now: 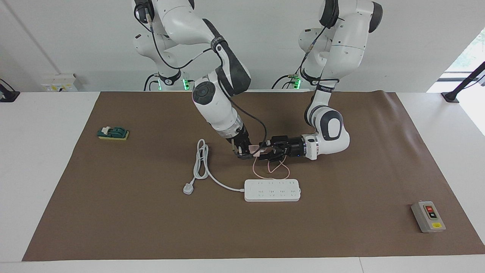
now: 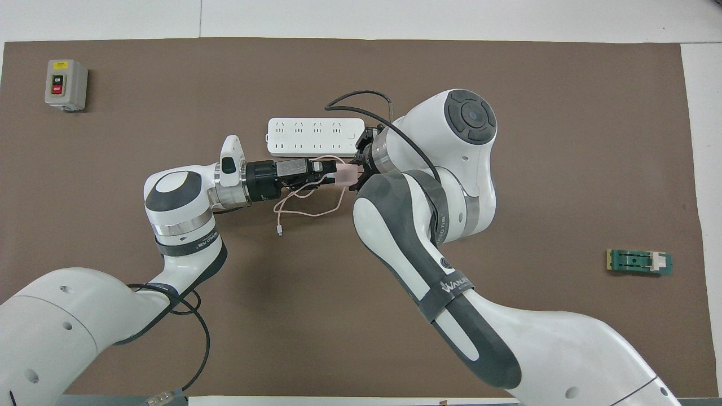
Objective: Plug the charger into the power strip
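Observation:
My left gripper should next grab the charger by its pale-pink body (image 2: 346, 175), so that the charger can be plugged into the power strip (image 2: 313, 137).
The pale-pink charger (image 1: 257, 152) (image 2: 343, 175) hangs just above the mat, with my right gripper (image 1: 245, 151) (image 2: 355, 172) shut on it. Its thin pink cable (image 1: 271, 173) (image 2: 305, 212) loops down onto the mat, nearer to the robots than the power strip. My left gripper (image 1: 270, 148) (image 2: 324, 169) lies level beside the charger, open, a small gap away from it. The white power strip (image 1: 272, 190) (image 2: 313, 137) lies flat with its sockets up. Its thick white cord ends in a plug (image 1: 188, 188) toward the right arm's end.
A grey box with red and black buttons (image 1: 428, 217) (image 2: 66, 84) sits at the left arm's end, farther from the robots. A green and yellow block (image 1: 113, 133) (image 2: 639, 262) lies at the right arm's end. A brown mat (image 1: 151, 227) covers the table.

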